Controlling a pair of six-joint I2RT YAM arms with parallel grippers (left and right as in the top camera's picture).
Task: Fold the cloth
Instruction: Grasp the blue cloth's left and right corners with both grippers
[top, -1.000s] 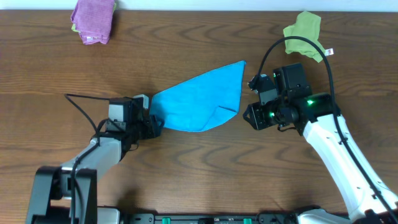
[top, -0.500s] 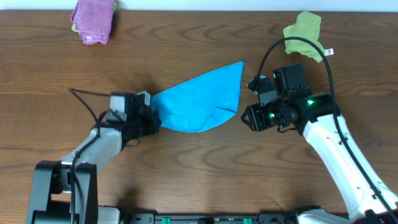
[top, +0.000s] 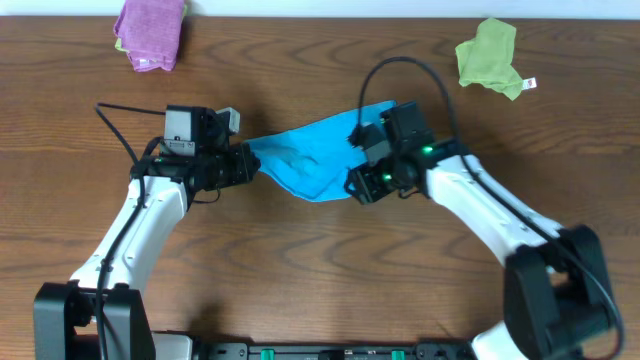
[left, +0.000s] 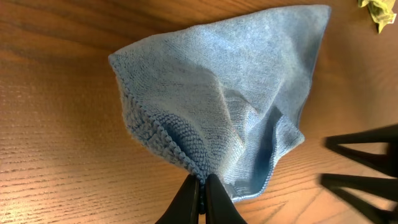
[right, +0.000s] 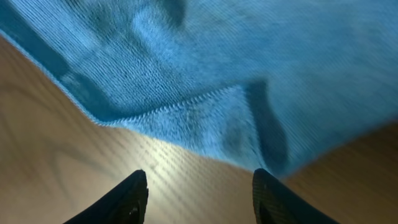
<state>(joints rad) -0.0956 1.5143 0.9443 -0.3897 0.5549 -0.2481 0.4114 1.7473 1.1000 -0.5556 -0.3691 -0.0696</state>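
Next, the right gripper picks up the sky-blue cloth by the folded-over corner at its near edge (top: 334, 192) (right: 214, 129) to spread it flat for folding.
The sky-blue cloth (top: 312, 157) lies bunched in a rough triangle at the table's middle. In the left wrist view the cloth (left: 236, 93) spreads away from the jaws. My left gripper (top: 248, 166) is shut on the cloth's left corner (left: 200, 180). My right gripper (top: 355, 186) is open and empty at the cloth's lower right edge. In the right wrist view the cloth (right: 249, 68) fills the upper part and the open fingers (right: 196, 190) hover over bare wood just short of its edge.
A purple cloth (top: 150, 30) lies at the back left of the wooden table (top: 320, 270). A yellow-green cloth with a white tag (top: 490, 55) lies at the back right; a bit shows in the left wrist view (left: 380, 11).
My left gripper has pulled the cloth's corner up and back, bunching it. My right arm has swung left from beside the cloth to its lower right edge.
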